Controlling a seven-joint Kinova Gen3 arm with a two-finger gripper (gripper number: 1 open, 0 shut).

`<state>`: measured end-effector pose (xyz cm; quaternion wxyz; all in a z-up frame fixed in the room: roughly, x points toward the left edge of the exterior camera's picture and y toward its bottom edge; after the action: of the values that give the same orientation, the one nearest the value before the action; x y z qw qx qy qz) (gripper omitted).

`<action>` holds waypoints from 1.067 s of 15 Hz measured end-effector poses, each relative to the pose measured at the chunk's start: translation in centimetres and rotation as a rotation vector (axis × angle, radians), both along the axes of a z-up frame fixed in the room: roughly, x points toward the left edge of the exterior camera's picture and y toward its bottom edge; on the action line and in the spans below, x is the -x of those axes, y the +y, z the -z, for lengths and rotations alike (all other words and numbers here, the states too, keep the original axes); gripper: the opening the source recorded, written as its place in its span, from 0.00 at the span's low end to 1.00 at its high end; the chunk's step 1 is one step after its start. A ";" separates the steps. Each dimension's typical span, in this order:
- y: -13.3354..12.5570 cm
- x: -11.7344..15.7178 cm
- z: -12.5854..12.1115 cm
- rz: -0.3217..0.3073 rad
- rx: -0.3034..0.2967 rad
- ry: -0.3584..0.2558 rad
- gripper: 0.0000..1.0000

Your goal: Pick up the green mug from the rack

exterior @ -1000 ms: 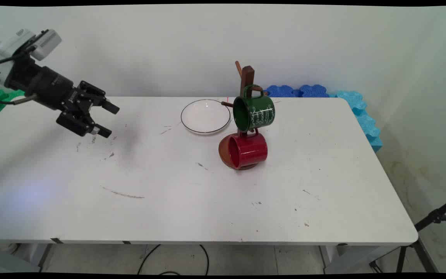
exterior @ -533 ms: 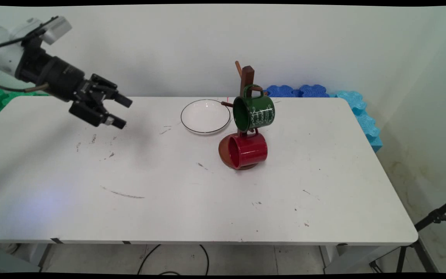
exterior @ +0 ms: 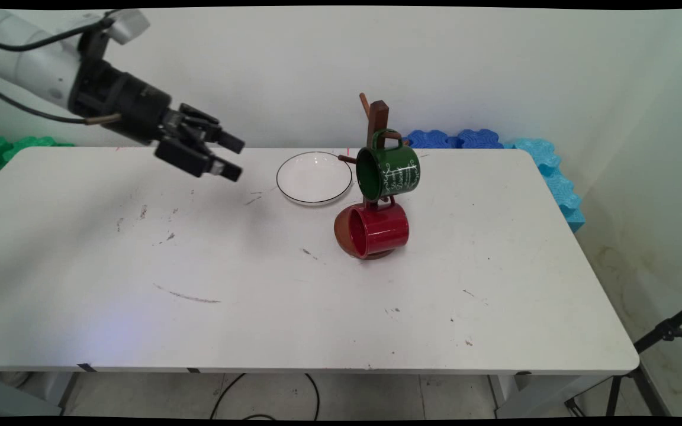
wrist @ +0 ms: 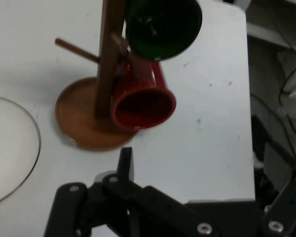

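Observation:
The green mug's handle [exterior: 388,135] needs to stay free to slip off the peg. My gripper should therefore grab the green mug by its rim [exterior: 360,174] next.
My gripper [exterior: 233,158] hangs open and empty above the table's far left part, pointing right, a short way left of a white plate [exterior: 313,177] with a dark rim. Right of the plate stands a wooden mug tree [exterior: 378,118]. A green mug [exterior: 389,171] hangs from an upper peg, and a red mug [exterior: 376,229] hangs below it over the round base. The hand view looks at the same green mug [wrist: 163,24], red mug [wrist: 143,106], tree post [wrist: 108,64] and plate [wrist: 10,148], with one black finger [wrist: 126,165] rising at the bottom.
Blue foam pieces [exterior: 453,139] and cyan ones [exterior: 554,177] lie along the table's far right edge, green foam [exterior: 9,145] at the far left. A black tripod [exterior: 655,349] stands on the floor at the right. The white table [exterior: 317,307] is scuffed.
The arm has swung right and slightly up, bringing the gripper from the far left closer to the plate. Its fingers have stayed open. The mugs and plate have not moved.

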<state>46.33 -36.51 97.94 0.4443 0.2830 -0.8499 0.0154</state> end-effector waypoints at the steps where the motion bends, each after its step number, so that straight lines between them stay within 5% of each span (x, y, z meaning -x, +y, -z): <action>1: -0.1 0.7 0.0 -0.008 0.000 0.010 1.00; 16: 1.5 13.5 4.0 -0.226 -0.026 0.117 1.00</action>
<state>32.86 -35.04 93.93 0.4851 0.3831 -0.7852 0.0379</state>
